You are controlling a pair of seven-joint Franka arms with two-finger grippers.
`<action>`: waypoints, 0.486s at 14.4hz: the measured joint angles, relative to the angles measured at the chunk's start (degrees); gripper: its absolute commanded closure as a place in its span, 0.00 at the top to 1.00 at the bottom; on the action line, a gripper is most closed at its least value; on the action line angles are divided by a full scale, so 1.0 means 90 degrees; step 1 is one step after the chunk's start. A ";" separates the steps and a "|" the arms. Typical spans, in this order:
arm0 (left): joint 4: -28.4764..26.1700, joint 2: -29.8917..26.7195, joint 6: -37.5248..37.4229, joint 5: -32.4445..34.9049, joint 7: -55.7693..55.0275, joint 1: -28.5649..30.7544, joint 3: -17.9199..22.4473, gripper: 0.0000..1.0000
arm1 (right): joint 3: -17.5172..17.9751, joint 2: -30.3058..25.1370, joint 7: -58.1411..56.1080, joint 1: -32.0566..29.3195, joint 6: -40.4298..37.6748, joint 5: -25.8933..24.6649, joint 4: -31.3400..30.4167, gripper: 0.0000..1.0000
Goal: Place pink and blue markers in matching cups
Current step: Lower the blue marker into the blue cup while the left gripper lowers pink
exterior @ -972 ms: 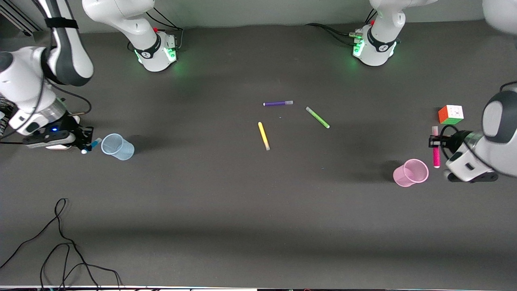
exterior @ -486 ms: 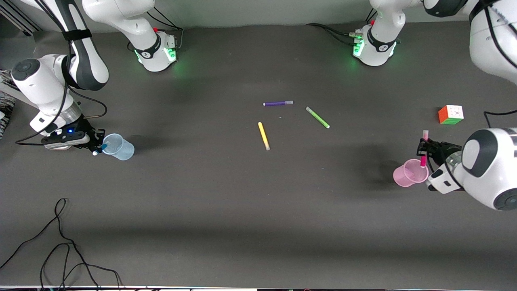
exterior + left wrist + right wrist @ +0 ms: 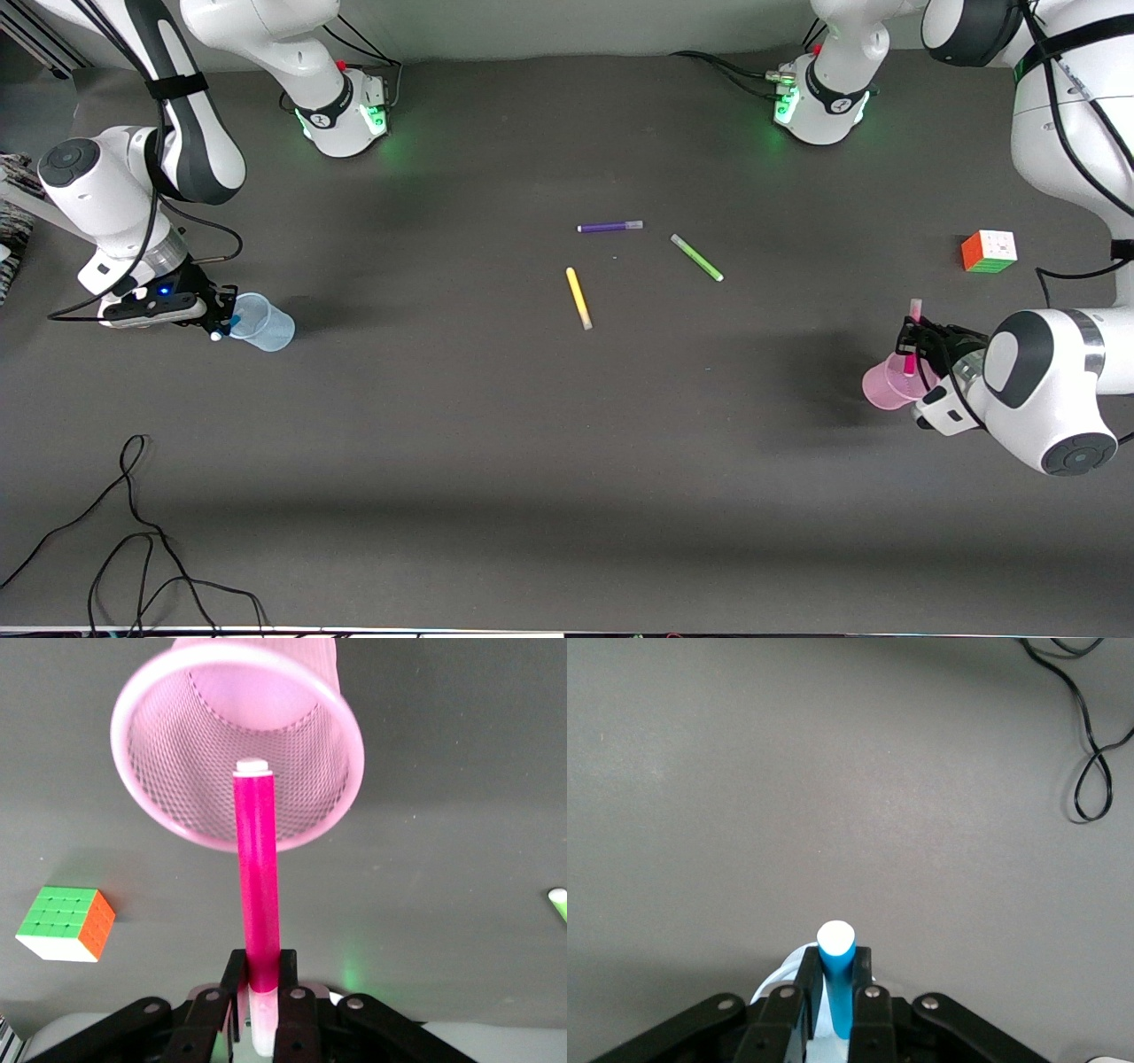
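Note:
In my left wrist view the pink marker's white end sits inside the pink cup's rim and would stay there, so it is time for my left gripper to open now.
My left gripper (image 3: pixel 912 341) is shut on the pink marker (image 3: pixel 911 350) and holds it upright over the rim of the pink cup (image 3: pixel 890 385) at the left arm's end of the table. In the left wrist view the pink marker (image 3: pixel 257 895) points into the mouth of the pink cup (image 3: pixel 177 744), held in my left gripper (image 3: pixel 263 979). My right gripper (image 3: pixel 221 317) is shut on the blue marker (image 3: pixel 233 321) at the rim of the pale blue cup (image 3: pixel 264 324) at the right arm's end. In the right wrist view my right gripper (image 3: pixel 835 979) clamps the blue marker (image 3: pixel 836 979).
A purple pen (image 3: pixel 609 227), a green pen (image 3: pixel 696 257) and a yellow pen (image 3: pixel 578 298) lie mid-table. A colour cube (image 3: pixel 989 251) sits near the left arm's end; it also shows in the left wrist view (image 3: pixel 66 923). A black cable (image 3: pixel 133 540) lies near the front edge.
Both grippers moved with their markers toward their cups: the left from beside the pink cup to over its rim, the right up to the blue cup's rim.

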 measured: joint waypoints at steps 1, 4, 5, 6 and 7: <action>0.0006 0.0005 0.0021 0.0001 -0.0001 0.0000 0.0000 0.13 | 0.0000 0.0034 0.0000 0.0000 0.0000 0.0000 -0.0001 0.26; 0.0043 0.0005 0.0044 0.0004 -0.0001 0.0000 0.0000 0.77 | 0.0000 0.0120 0.0001 0.0000 0.0005 0.0000 -0.0001 0.96; 0.0049 0.0005 0.0067 0.0005 -0.0002 0.0000 0.0000 1.00 | 0.0000 0.0135 0.0002 0.0000 0.0006 0.0000 0.0000 1.00; 0.0052 0.0005 0.0087 0.0006 -0.0002 0.0000 0.0000 1.00 | 0.0000 0.0140 0.0002 0.0001 0.0007 0.0000 0.0000 1.00; 0.0061 0.0006 0.0093 0.0006 -0.0003 0.0000 0.0000 1.00 | 0.0000 0.0141 0.0002 0.0003 0.0007 0.0000 0.0000 1.00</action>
